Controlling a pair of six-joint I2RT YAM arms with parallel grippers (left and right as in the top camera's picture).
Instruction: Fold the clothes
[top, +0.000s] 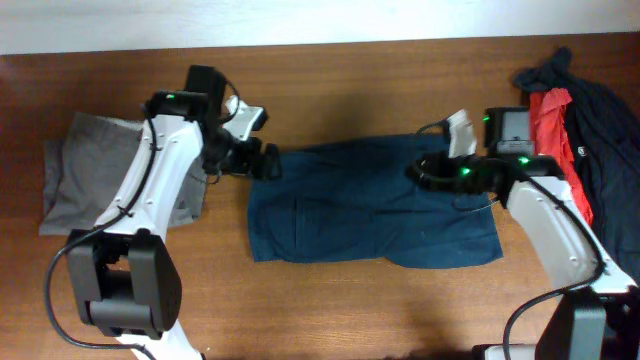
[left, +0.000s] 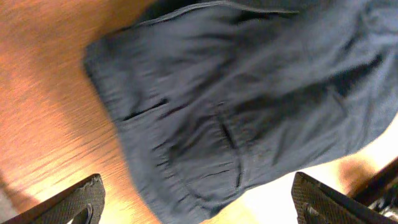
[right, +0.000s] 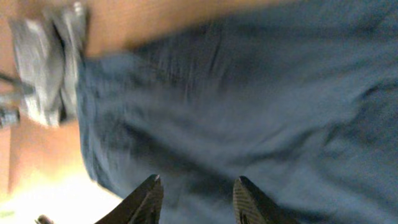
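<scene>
The left gripper should next grab the navy blue piece (top: 370, 205) by its corner beside the grey shorts, so that it can turn the piece.
The navy blue piece (top: 370, 205) lies flat in the middle of the table as a wide folded rectangle. My left gripper (top: 262, 162) hovers at its upper left corner. In the left wrist view that gripper (left: 198, 202) stands wide open above the navy fabric (left: 236, 93), with nothing between its fingers. My right gripper (top: 415, 170) hangs over the upper right part of the piece. Seen from the right wrist, it (right: 198, 190) is open, jaws apart, just above the blurred navy cloth (right: 249, 93) and holding nothing.
Folded grey shorts (top: 90, 180) lie at the left end of the table, partly under my left arm. A heap with a red shirt (top: 550, 115) and a black garment (top: 605, 150) sits at the right edge. Bare wood runs along the front.
</scene>
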